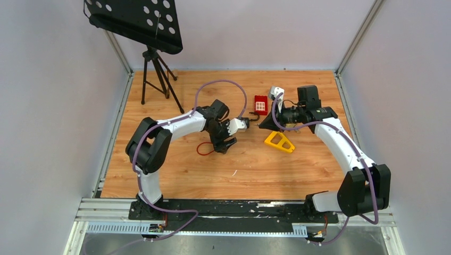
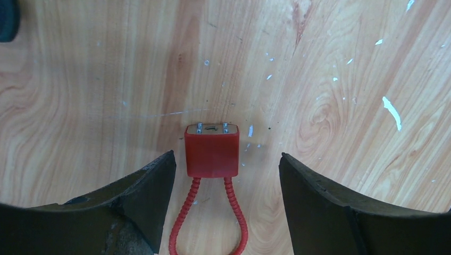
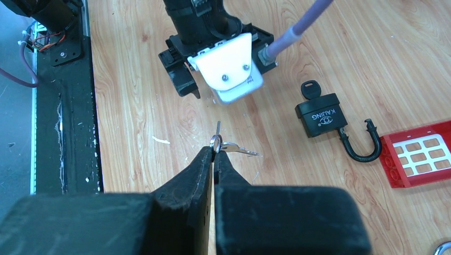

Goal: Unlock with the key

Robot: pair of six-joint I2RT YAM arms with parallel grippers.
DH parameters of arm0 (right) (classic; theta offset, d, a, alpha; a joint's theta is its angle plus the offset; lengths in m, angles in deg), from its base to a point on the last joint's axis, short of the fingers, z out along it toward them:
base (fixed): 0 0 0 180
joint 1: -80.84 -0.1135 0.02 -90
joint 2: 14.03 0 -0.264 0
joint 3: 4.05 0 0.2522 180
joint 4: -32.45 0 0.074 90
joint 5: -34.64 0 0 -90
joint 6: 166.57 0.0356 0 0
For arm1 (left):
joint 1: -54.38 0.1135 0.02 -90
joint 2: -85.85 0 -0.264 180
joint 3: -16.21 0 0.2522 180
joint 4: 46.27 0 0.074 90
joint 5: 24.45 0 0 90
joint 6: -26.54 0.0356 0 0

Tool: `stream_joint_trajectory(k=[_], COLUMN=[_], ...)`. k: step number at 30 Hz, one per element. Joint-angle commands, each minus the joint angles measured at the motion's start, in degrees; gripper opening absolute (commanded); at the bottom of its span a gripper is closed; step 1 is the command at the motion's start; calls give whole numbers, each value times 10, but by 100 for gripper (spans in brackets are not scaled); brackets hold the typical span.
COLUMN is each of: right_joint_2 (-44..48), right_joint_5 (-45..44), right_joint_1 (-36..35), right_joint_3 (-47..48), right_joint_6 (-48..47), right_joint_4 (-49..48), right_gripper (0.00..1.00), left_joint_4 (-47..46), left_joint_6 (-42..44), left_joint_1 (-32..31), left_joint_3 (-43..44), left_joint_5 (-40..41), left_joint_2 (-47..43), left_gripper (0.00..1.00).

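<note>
My left gripper would leave the padlock on the wooden table if I lifted it now, because its open fingers are apart from both sides of the red padlock (image 2: 211,151).
A red padlock (image 2: 211,151) with a red cable shackle (image 2: 181,223) lies flat on the wooden table, its keyhole face (image 2: 211,128) in view of the left wrist camera. My left gripper (image 2: 227,159) hangs over it, open, with a finger on each side and neither touching it. In the top view only the cable loop (image 1: 203,149) shows beside the left gripper (image 1: 226,142). My right gripper (image 3: 214,151) is shut on the ring of two small silver keys (image 3: 239,150), which stick out past its tips, held above the table near the left wrist.
A black padlock (image 3: 320,115) with its own key in it and its shackle open lies beside a red tray (image 3: 420,159). A yellow triangular piece (image 1: 280,141) lies under the right arm. A tripod music stand (image 1: 154,79) occupies the far left corner.
</note>
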Motion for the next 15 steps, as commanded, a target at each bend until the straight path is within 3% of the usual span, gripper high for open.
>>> stream_joint_trajectory(k=[1,6,15], right_joint_2=[0,-6,-7], right_joint_5=[17,18,18], right_joint_1=[4,4,4], right_joint_3=[-2,-1,0], right_joint_6=[-6,-8,-9], right_joint_4=[-9,-8,-6], right_gripper=[0,0,0], left_joint_4=[1,-14,-40], left_joint_6=[-3,-1,-7], left_joint_1=[-8,-25,-30], left_joint_3=[19,5,-10], left_joint_5=[29,52,55], left_joint_2=[10,19,20], left_gripper=[79,74,49])
